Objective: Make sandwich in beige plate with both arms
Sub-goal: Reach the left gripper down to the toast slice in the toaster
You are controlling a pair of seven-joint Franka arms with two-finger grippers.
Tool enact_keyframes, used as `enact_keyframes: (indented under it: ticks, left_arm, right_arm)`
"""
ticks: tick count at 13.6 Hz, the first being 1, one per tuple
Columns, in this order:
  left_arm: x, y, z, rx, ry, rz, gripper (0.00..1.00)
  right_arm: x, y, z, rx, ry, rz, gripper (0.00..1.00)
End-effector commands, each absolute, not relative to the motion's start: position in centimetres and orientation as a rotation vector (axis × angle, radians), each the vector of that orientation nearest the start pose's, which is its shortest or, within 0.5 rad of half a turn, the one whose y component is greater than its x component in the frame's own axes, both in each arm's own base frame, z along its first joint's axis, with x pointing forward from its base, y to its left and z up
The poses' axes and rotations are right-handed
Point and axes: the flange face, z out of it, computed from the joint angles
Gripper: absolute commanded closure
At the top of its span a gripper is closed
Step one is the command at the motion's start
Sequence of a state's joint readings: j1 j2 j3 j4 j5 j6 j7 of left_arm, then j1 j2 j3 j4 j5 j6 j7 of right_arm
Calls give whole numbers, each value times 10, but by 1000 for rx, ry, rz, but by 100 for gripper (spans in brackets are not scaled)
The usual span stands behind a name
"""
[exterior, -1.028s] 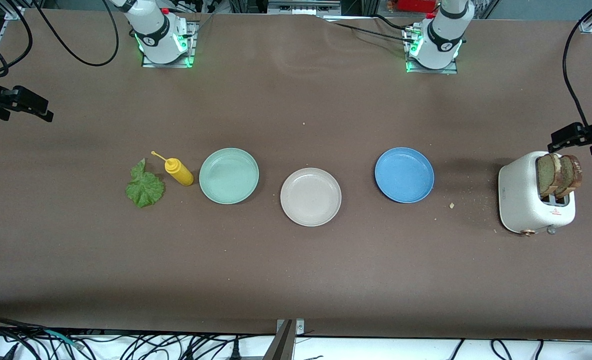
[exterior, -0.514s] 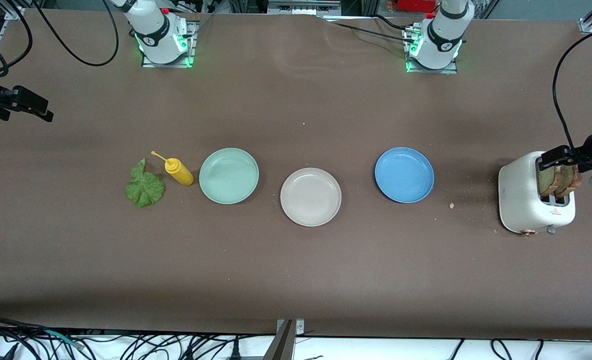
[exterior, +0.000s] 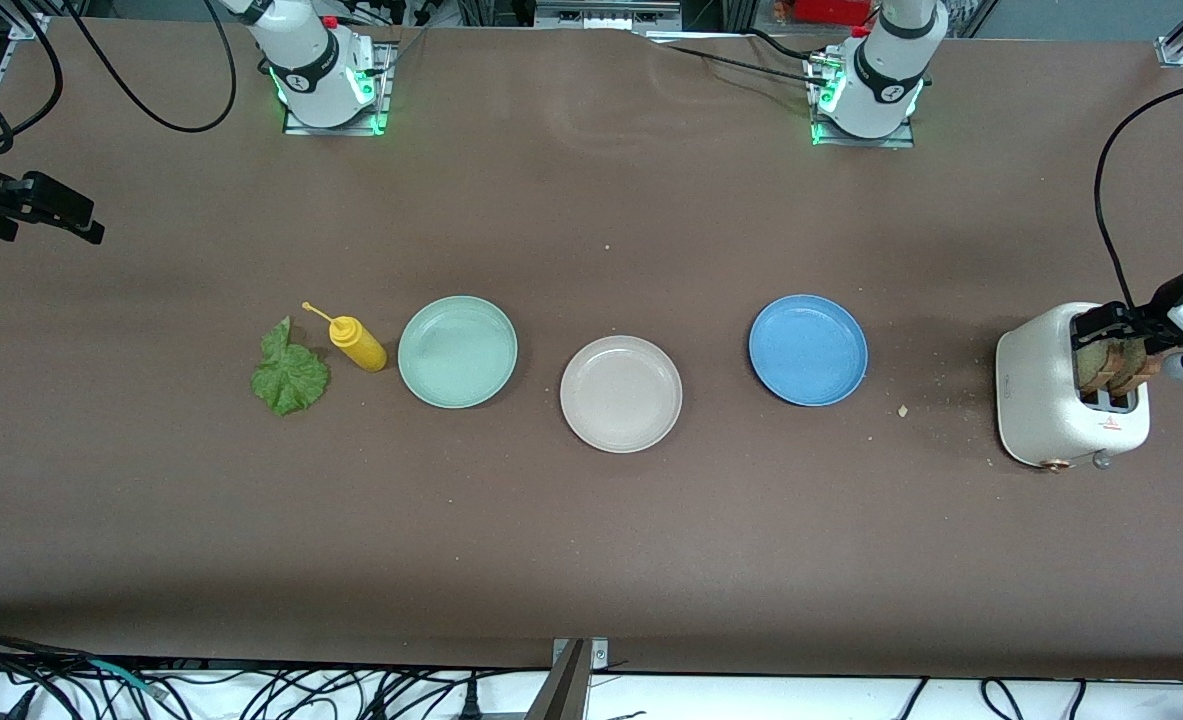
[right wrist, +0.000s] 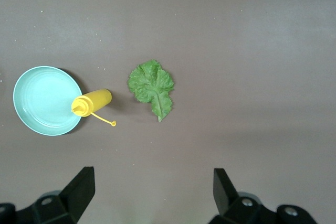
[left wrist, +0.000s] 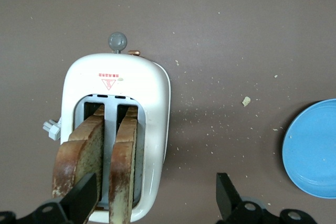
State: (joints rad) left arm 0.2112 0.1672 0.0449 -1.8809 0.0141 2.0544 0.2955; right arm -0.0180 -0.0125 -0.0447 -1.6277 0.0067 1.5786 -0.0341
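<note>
I should next grab a bread slice by its top edge [left wrist: 122, 182] with my left gripper, because the toaster [left wrist: 152, 93] slots hold the lower part of each slice.
The beige plate [exterior: 621, 393] lies bare in the middle of the table, between a mint-green plate [exterior: 457, 351] and a blue plate [exterior: 808, 350]. Two brown bread slices [exterior: 1116, 362] [left wrist: 124, 167] stand upright in a white toaster [exterior: 1061, 400] [left wrist: 152, 93] at the left arm's end. My left gripper [exterior: 1116, 325] [left wrist: 154, 198] hangs open just over them, one finger over a slice, the other over the table beside the toaster. A green lettuce leaf [exterior: 290, 372] [right wrist: 151, 86] lies flat toward the right arm's end. My right gripper [exterior: 86, 218] [right wrist: 152, 190] waits open, high over that end.
A yellow mustard bottle [exterior: 356, 342] [right wrist: 92, 101] lies on its side between the lettuce and the mint-green plate [right wrist: 44, 100]. Crumbs are scattered between the toaster and the blue plate [left wrist: 312, 150]. Cables run along the table's front edge.
My left gripper has come down from above the toaster's outer side to just over the bread slices. The right gripper has barely shifted.
</note>
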Motion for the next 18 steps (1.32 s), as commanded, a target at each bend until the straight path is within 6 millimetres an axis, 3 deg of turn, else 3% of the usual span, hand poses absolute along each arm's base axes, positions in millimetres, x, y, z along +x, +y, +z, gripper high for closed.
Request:
enact_keyframes:
  ticks: [1,8,11,13,17,18]
  left_arm:
    - [573,160,408,-3114,116,-38,0]
    - [567,173,379,-3112,99,-54,0]
    - [565,176,373,-3112,111,-51,7]
    - [563,181,370,-3113,99,-44,27]
    - [563,183,370,-3111,132,-40,93]
    - [563,183,369,-3111,158,-36,100]
  right_arm:
    - [546,-33,612,-3118,43,58,0]
    - [546,-34,612,-3118,43,58,0]
    - [546,-34,612,-3118,43,58,0]
    - [546,-34,612,-3118,43,58,0]
    - [546,-34,612,-3118,46,58,0]
    - [546,-34,612,-3118,43,60,0]
